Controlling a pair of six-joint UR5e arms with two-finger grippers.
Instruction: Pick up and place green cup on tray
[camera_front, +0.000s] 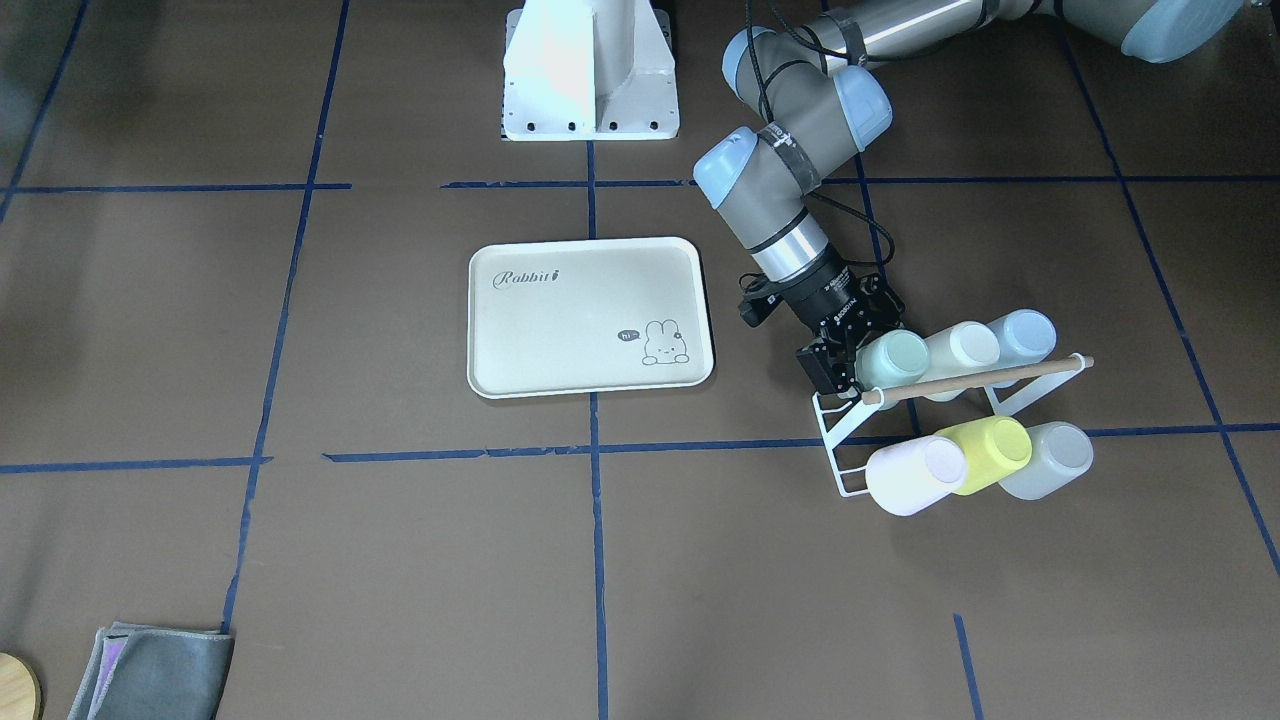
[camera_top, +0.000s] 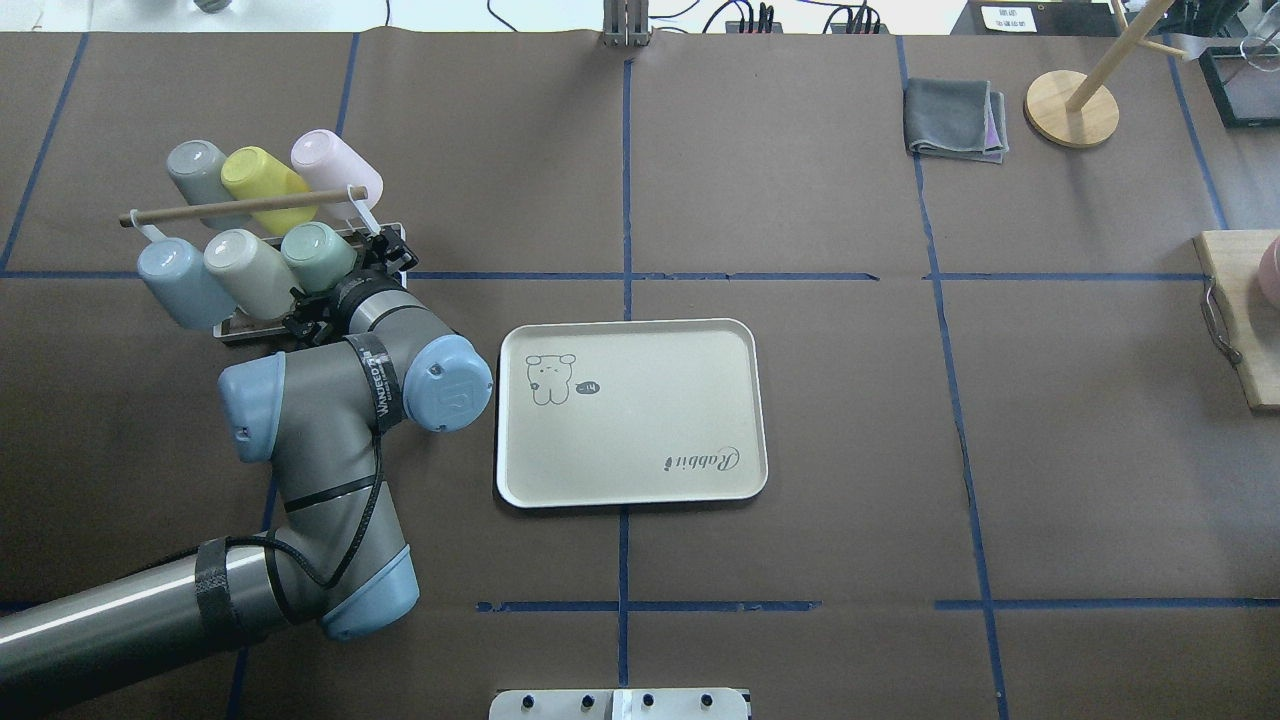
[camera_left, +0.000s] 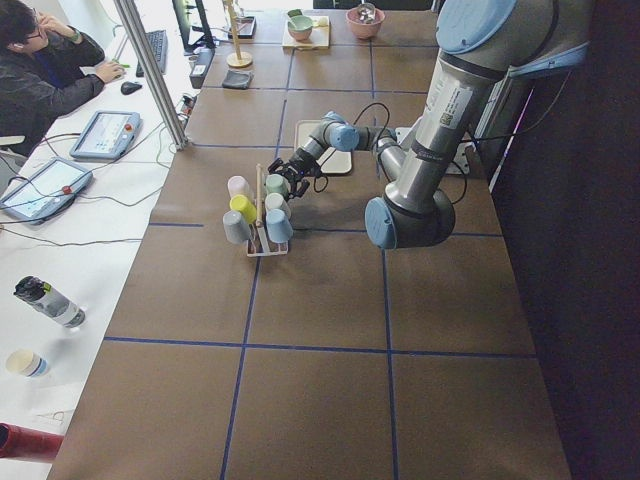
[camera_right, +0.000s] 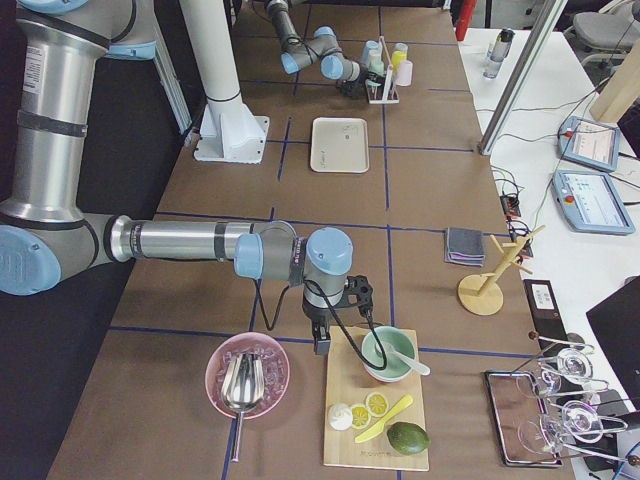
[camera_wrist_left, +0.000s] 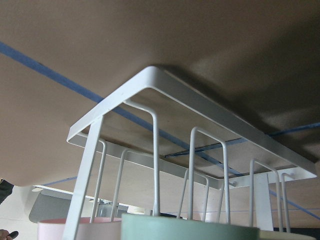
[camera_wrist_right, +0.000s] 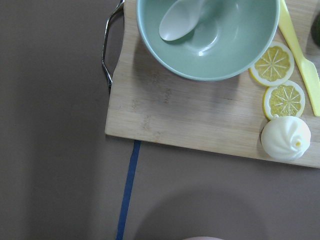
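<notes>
I need to place the green cup on the tray (camera_front: 590, 315), so my left gripper should next pick up the cup by its body (camera_front: 893, 358).
The green cup (camera_front: 893, 358) is pale mint and hangs upside down on a white wire rack (camera_front: 835, 440), at the row's end nearest the tray. It also shows in the overhead view (camera_top: 318, 255), and its rim fills the bottom of the left wrist view (camera_wrist_left: 190, 229). My left gripper (camera_front: 860, 345) is at the cup's mouth end. Its fingers are spread on either side of the cup, which still rests in the rack. The cream tray (camera_front: 590, 315) lies flat beside the rack and holds nothing. My right gripper (camera_right: 322, 345) hangs open over a cutting board far away.
The rack also holds a cream cup (camera_front: 962, 350), a pale blue cup (camera_front: 1022, 335), a pink cup (camera_front: 915, 475), a yellow-green cup (camera_front: 990, 452) and a grey cup (camera_front: 1050, 460), under a wooden rod (camera_front: 980, 378). A grey cloth (camera_top: 955, 120) and a wooden stand (camera_top: 1072, 108) lie far off.
</notes>
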